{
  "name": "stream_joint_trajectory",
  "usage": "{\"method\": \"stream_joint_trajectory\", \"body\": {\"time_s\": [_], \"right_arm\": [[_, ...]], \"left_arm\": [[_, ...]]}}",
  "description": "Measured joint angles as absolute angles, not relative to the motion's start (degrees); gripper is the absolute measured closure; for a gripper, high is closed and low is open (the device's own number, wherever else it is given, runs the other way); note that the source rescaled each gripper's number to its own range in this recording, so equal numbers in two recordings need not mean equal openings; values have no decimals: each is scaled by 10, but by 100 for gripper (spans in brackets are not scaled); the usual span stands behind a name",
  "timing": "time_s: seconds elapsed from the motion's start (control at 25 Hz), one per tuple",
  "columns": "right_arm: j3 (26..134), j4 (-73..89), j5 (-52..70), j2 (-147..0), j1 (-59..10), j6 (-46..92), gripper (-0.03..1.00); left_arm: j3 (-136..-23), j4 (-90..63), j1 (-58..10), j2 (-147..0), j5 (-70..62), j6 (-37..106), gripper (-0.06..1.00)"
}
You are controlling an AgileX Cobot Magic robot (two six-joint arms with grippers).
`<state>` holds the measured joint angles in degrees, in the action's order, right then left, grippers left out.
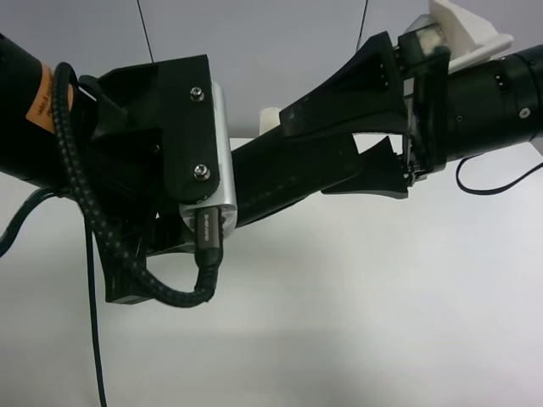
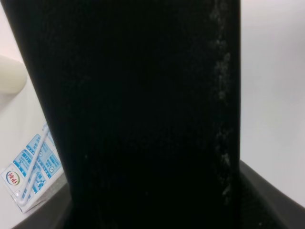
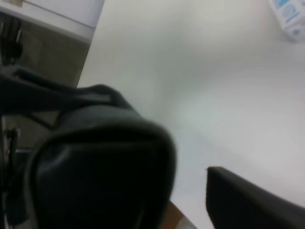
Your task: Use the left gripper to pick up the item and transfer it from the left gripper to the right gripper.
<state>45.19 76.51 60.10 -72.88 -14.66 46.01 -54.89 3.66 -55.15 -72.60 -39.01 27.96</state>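
Observation:
Both fingers of my right gripper reach past the pouch's end (image 1: 338, 161), one above and one below it, so my right gripper closes on the pouch next.
The item, a very dark green pouch (image 1: 280, 174), hangs in the air between the two grippers above the white table (image 1: 382, 297). My left gripper (image 1: 222, 191), with silver plate, braided cable and orange band, is shut on one end of it. The pouch fills the left wrist view (image 2: 143, 114). My right gripper (image 1: 310, 153), on the arm with the white bracket, straddles the other end with its jaws apart. In the right wrist view the pouch's rounded end (image 3: 100, 167) lies beside one finger (image 3: 252, 200), with a gap of table showing between them.
A small blue-white carton (image 2: 31, 174) lies on the table below the pouch and also shows in the right wrist view (image 3: 288, 16). A white pillar candle (image 2: 9, 74) stands beyond it; its top peeks out behind the arms (image 1: 267, 119). The table edge (image 3: 90, 33) is nearby.

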Motion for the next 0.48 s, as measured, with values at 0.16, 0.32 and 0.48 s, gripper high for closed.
{"method": "stream_joint_trajectory", "body": {"time_s": [0.16,0.32,0.48], "right_arm": [[452,769,598,-729,-147,461,5],[452,769,598,-729,-147,461,35],[452,769,595,-729,-147,461,73]], "left_arm": [[-549,37,-551,-726,-390,290,93],[-549,37,-551,-726,-390,309,93],[-549,37,-551,-726,-390,321,93]]}}
